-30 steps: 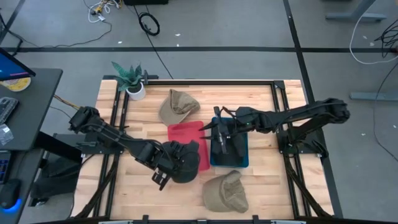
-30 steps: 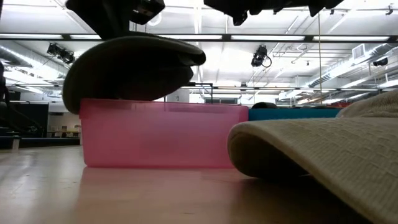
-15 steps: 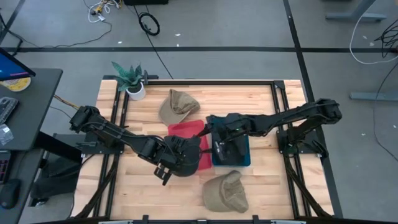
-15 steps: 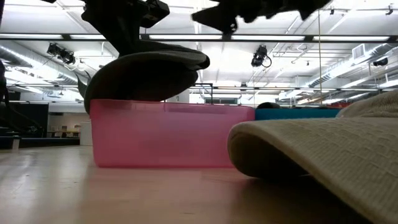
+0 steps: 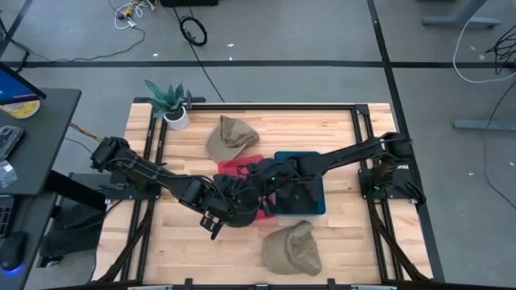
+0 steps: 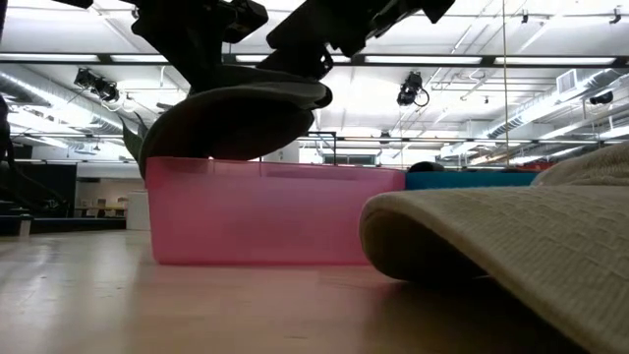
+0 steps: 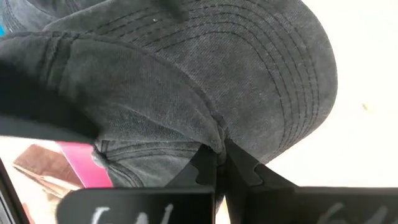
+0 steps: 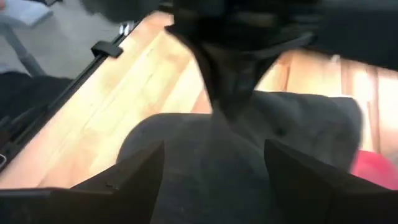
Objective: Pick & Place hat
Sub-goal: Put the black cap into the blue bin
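Observation:
The dark grey cap has to go in the blue bin. My right gripper needs to grab it next at the seam where its brim meets its top (image 8: 211, 155).
A dark grey cap (image 5: 238, 205) hangs in my left gripper (image 5: 219, 216) at the pink bin's (image 5: 242, 167) near left corner. The low view shows the cap (image 6: 236, 118) at the level of the bin's rim (image 6: 275, 167). My right gripper (image 5: 260, 179) has reached across the blue bin (image 5: 310, 197) and is open over the cap. In the right wrist view its two fingers stand wide apart on either side of the crown (image 8: 211, 155). The left gripper (image 7: 221, 165) is shut on the cap. My left gripper pinches the cap between its two fingers at the seam where brim meets crown (image 7: 214, 140). It comes slanting down from the table's left. The cap is lifted off the table and tilted; whether it rests on the pink bin's rim I cannot tell. My right gripper: I cannot tell whether its open fingers (image 8: 134, 171) touch the crown.
A tan hat (image 5: 231, 137) lies flat beyond the pink bin. A second tan hat (image 5: 292, 248) lies near the table's near edge and fills the low view's right (image 6: 511, 246). A potted plant (image 5: 171, 103) stands at the far left corner. Bare wood lies left of the bins.
My right gripper has swung from above the blue bin toward the table's left, coming over the dark cap. My left gripper has carried the cap a little toward the right, up to the pink bin. The pink bin has shifted slightly rightward in the low view.

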